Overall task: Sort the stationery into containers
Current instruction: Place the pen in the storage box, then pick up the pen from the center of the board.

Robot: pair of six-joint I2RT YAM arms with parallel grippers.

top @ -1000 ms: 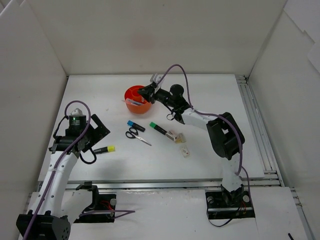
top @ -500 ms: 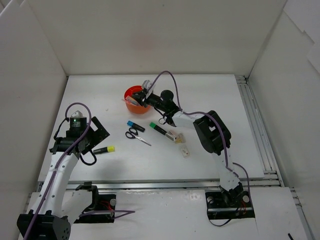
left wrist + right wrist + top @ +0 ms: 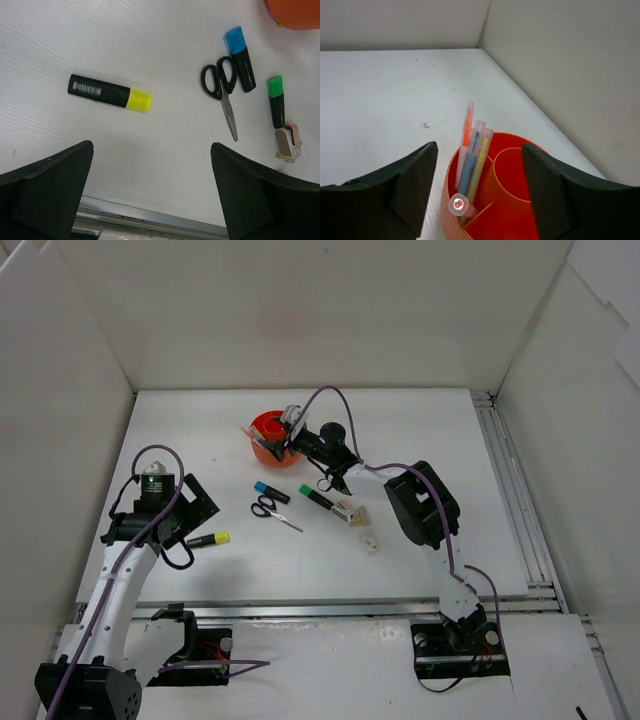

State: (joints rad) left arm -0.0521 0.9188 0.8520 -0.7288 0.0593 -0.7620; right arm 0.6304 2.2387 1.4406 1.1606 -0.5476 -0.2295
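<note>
I should next use my left gripper to grab the yellow highlighter across its black body [image 3: 202,541] [image 3: 99,90], so the yellow cap stays free to hand to my right gripper.
The orange organiser [image 3: 266,436] stands at the back middle of the table. Several thin pens [image 3: 472,150] lean in one of its ring compartments [image 3: 451,210]; the central cup [image 3: 512,172] shows nothing inside. My right gripper [image 3: 479,149] hovers just above it, open, holding nothing. On the table lie a yellow highlighter [image 3: 109,93], black scissors [image 3: 222,90], a blue highlighter [image 3: 240,57], a green highlighter [image 3: 276,100] and small erasers [image 3: 350,512]. My left gripper [image 3: 151,150] is open above the table, near the yellow highlighter [image 3: 208,539].
White walls enclose the table on three sides. A metal rail [image 3: 150,222] runs along the near edge below my left gripper. Another small eraser [image 3: 372,545] lies right of the middle.
My right gripper swung left over the organiser and opened, letting go of a pen that now stands in the ring compartment. The left arm barely moved.
</note>
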